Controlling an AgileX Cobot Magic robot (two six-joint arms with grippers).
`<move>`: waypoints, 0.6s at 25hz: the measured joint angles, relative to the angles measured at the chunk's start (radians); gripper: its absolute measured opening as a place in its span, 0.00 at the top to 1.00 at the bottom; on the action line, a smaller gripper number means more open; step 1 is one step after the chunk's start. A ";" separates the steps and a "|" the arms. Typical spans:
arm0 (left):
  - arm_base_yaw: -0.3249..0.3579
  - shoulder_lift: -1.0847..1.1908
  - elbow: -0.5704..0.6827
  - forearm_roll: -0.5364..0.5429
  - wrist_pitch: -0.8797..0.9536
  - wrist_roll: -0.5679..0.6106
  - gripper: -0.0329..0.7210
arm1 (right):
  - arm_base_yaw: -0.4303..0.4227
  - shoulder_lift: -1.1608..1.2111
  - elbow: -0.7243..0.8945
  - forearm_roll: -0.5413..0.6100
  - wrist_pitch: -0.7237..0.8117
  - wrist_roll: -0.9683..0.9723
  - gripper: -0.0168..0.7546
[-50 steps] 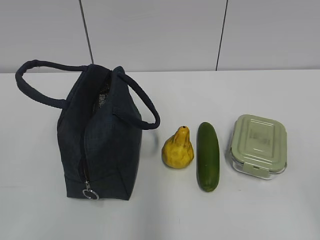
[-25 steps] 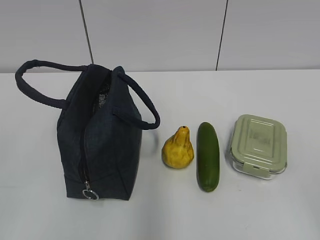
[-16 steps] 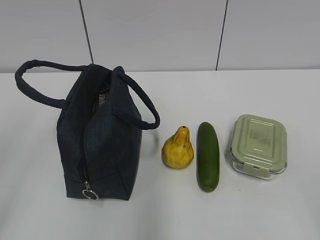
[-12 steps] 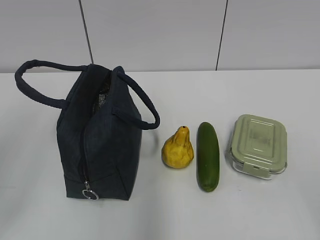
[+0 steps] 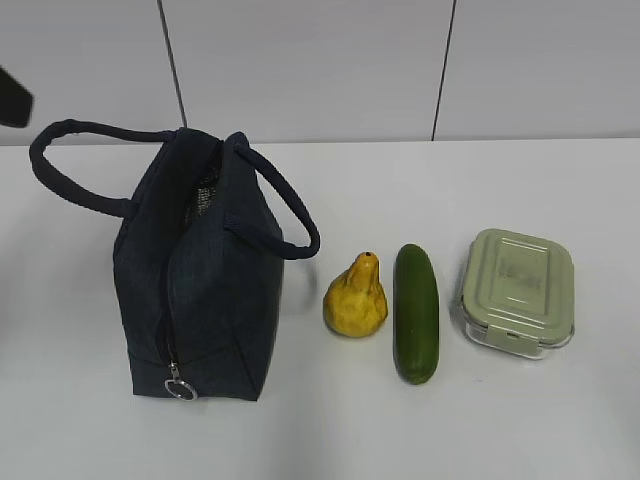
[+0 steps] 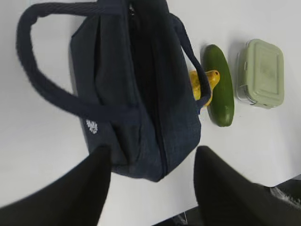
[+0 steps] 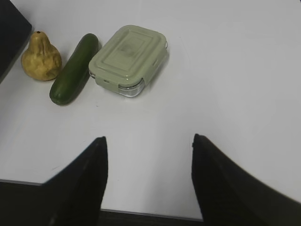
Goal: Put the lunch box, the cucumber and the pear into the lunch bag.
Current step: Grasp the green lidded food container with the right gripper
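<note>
My left gripper will next take hold of the lunch bag by its fabric edge (image 5: 190, 196). The thin cloth stands up there along the opening (image 5: 206, 190).
The dark navy lunch bag (image 5: 205, 290) stands upright on the left of the white table, its ring pull (image 5: 180, 388) low on the near end. To its right lie the yellow pear (image 5: 355, 298), the green cucumber (image 5: 416, 312) and the sage-lidded lunch box (image 5: 517, 292), in a row. My left gripper (image 6: 151, 153) hovers open high above the bag (image 6: 141, 84), holding nothing. My right gripper (image 7: 148, 138) is open and empty over bare table, nearer than the lunch box (image 7: 129, 59), cucumber (image 7: 74, 68) and pear (image 7: 41, 59).
The bag's two loop handles (image 5: 75, 165) splay out to left and right, the right one reaching toward the pear. A dark piece of the left arm (image 5: 10, 97) shows at the exterior view's left edge. The table's front edge (image 7: 141, 214) lies just under my right gripper.
A dark piece of the left arm has come into the exterior view at its upper left edge. The bag, pear, cucumber and lunch box have not moved.
</note>
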 joint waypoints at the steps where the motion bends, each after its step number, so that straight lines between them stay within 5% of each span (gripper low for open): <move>1: -0.016 0.037 -0.022 0.007 -0.008 0.000 0.42 | 0.000 0.000 0.000 0.000 0.000 0.000 0.43; 15: -0.059 0.480 -0.268 0.068 -0.015 0.000 0.39 | 0.000 0.000 0.000 0.000 0.000 0.000 0.43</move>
